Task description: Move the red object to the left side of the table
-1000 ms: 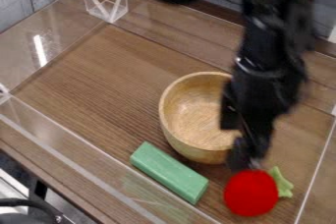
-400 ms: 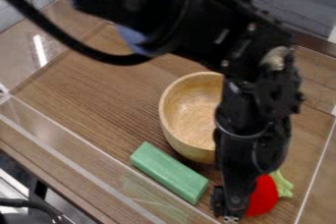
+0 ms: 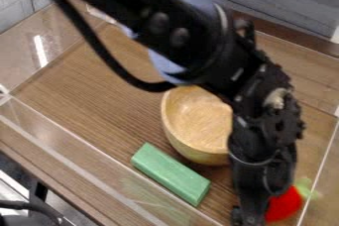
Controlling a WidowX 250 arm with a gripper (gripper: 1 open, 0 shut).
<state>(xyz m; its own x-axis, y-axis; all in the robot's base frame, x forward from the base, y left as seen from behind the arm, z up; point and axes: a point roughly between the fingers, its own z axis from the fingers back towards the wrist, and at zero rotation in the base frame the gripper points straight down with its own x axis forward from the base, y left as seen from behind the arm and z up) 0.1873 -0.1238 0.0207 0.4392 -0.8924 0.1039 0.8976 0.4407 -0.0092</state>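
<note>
The gripper grabs the object by its round red body [image 3: 284, 204] next, to move the red object to the table's other side.
The red object [image 3: 286, 206], a small round toy with a light-green tip, lies near the front right corner of the wood-grain table [image 3: 99, 81]. My black gripper [image 3: 267, 208] points straight down and stands low right at the toy. One dark finger [image 3: 247, 210] shows just left of the toy and covers its left part. The other finger is hidden, so the jaws look open around or beside the toy; I cannot tell whether they touch it.
A wooden bowl [image 3: 199, 123] sits just behind and left of the gripper. A flat green block [image 3: 169, 173] lies in front of the bowl. Low clear acrylic walls [image 3: 54, 141] edge the table. A clear folded stand [image 3: 106, 7] is at the back left.
My arm has come down and shifted toward the front right corner, from above the bowl's edge to the toy. The gripper now hides more of the red toy. The toy has shifted a little to the right.
</note>
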